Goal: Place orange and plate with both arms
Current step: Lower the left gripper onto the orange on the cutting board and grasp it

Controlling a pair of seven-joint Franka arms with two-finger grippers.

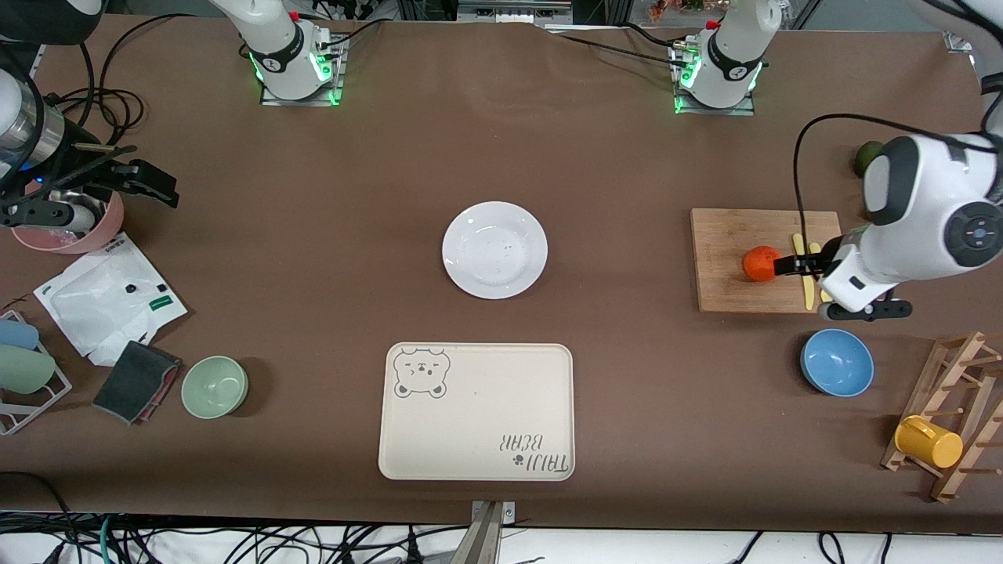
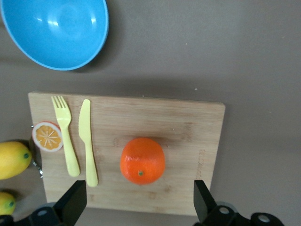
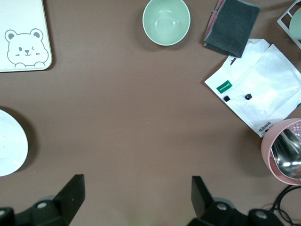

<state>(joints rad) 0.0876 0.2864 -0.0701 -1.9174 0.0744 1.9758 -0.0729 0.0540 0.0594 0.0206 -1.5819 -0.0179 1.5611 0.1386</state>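
My left gripper grabs the orange (image 1: 760, 263) by its round sides on either side of the stem spot next, to place it on the white plate (image 1: 494, 249).
The orange (image 1: 760, 263) sits on a wooden cutting board (image 1: 725, 296) toward the left arm's end of the table. My left gripper (image 1: 793, 265) hovers over the board beside it, open and holding nothing. In the left wrist view the orange (image 2: 142, 160) lies just ahead of the left gripper (image 2: 140, 202), its black fingers (image 2: 75, 200) spread wide. The white plate (image 1: 494, 249) rests on the table's middle, bare; its rim (image 3: 11, 143) shows in the right wrist view. My right gripper (image 1: 155, 186) waits open over the table at the right arm's end, and the right gripper (image 3: 136, 193) has only brown table below it.
A cream bear-printed tray (image 1: 476, 411) lies nearer the camera than the plate. A blue bowl (image 1: 837, 362) and a rack with a yellow mug (image 1: 928, 441) stand near the board. Yellow fork and knife (image 2: 77, 136) lie on the board. A green bowl (image 1: 215, 386), dark cloth (image 1: 135, 381), white bag (image 1: 110, 301) and pink bowl (image 1: 98, 235) crowd the right arm's end.
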